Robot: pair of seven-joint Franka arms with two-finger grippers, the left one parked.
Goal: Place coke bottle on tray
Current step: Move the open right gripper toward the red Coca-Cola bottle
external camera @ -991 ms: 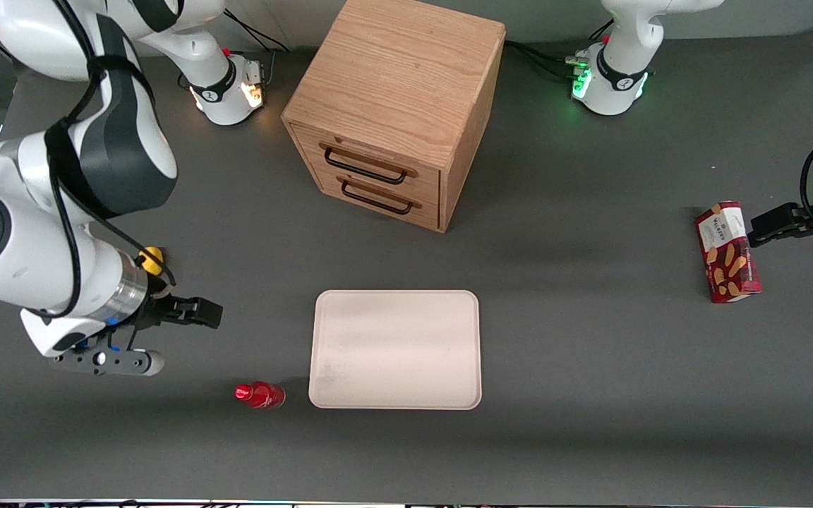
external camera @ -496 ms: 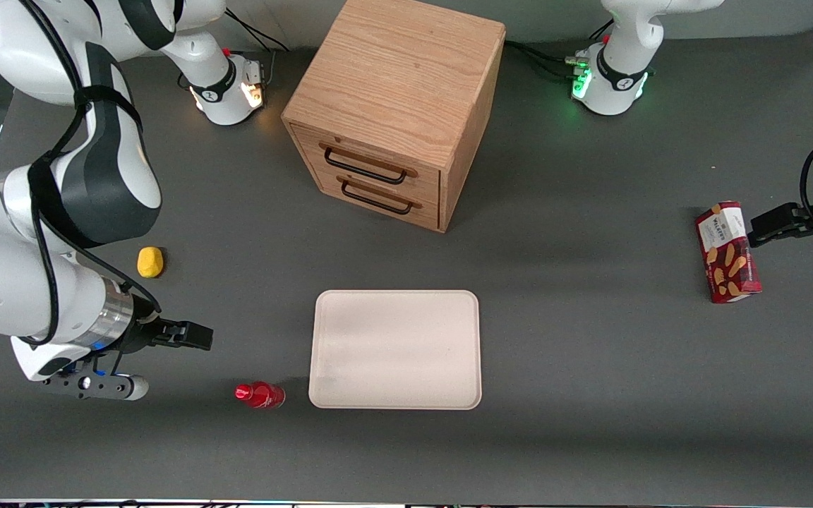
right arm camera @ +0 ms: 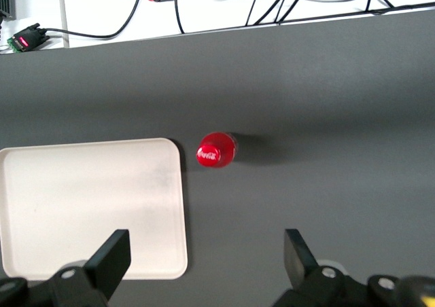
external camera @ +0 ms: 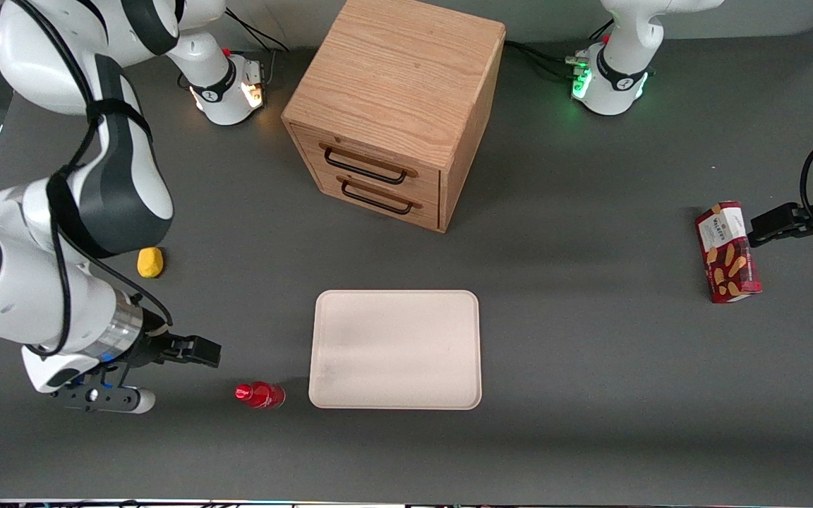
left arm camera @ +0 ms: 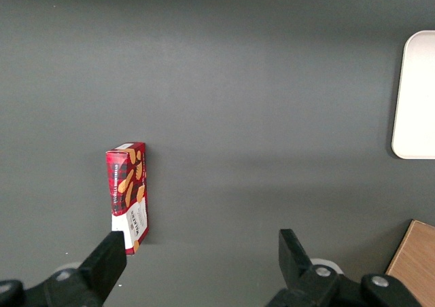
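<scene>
The right gripper grabs the bottle by its top end next, to place the coke bottle on the tray.
The coke bottle, small with a red cap and red label, stands upright on the grey table right beside the tray's edge; the right wrist view shows its cap from above. The tray is flat, pale cream-pink and bare; it also shows in the right wrist view. My right gripper is open and empty, hovering above the table a little farther from the front camera than the bottle, toward the working arm's end. In the wrist view the gripper has the bottle ahead of it, apart from it.
A wooden two-drawer cabinet stands farther from the front camera than the tray. A yellow lemon-like lump lies near the working arm. A red biscuit box lies toward the parked arm's end. Cables run along the table's edge.
My right gripper has come down toward the front camera, past the yellow lump and closer to the bottle. The bottle and tray have not moved.
</scene>
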